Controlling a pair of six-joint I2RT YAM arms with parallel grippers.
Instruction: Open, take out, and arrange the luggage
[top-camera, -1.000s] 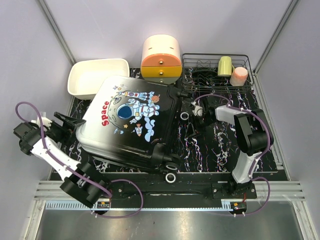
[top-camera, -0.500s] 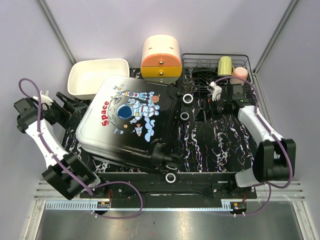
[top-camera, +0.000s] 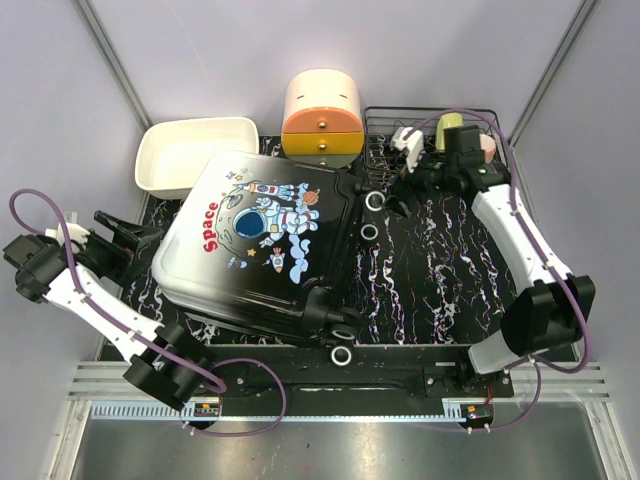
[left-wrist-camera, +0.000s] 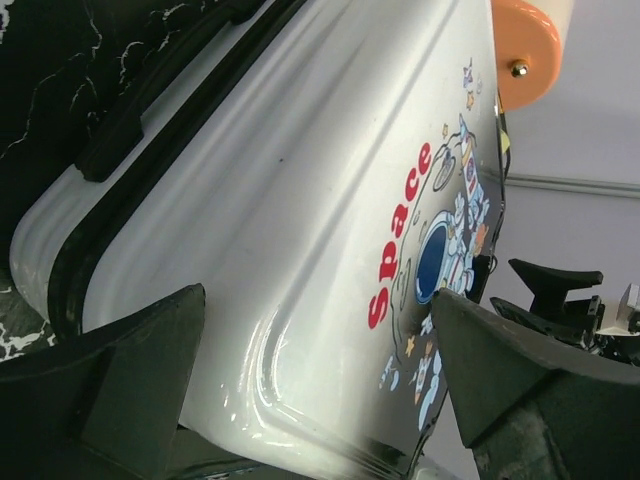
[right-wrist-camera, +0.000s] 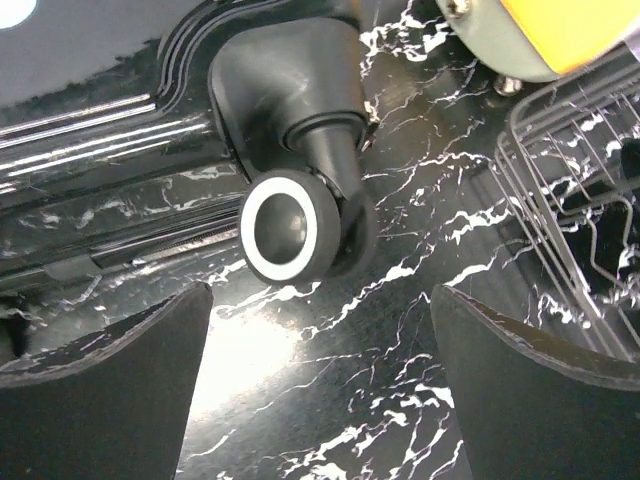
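Observation:
I need to grab the luggage (top-camera: 262, 240) by the caster wheel at its far corner (top-camera: 375, 201) with my right gripper next, so that I can turn the luggage for opening.
The luggage (top-camera: 262, 240) lies shut and flat on the black marble mat, its astronaut side with red "Space" lettering facing up and its wheels (top-camera: 374, 200) pointing right. My left gripper (top-camera: 132, 240) stands open just off the case's left edge. In the left wrist view the white shell (left-wrist-camera: 300, 200) fills the space beyond the open gripper (left-wrist-camera: 318, 300), which holds nothing. My right gripper (top-camera: 392, 192) is open near the case's far right corner. The right wrist view shows a caster wheel (right-wrist-camera: 285, 230) just ahead of the empty gripper (right-wrist-camera: 320, 295).
A white tray (top-camera: 160, 160) sits at the back left. A cream-and-orange cylindrical box (top-camera: 322, 115) stands behind the case. A wire rack (top-camera: 480, 112) at the back right holds a green cup (top-camera: 450, 128) and a pink cup (top-camera: 485, 145), close to my right wrist.
My right arm swung from the middle of the mat to the back by the rack and opened wide. My left gripper drew back a little to the left.

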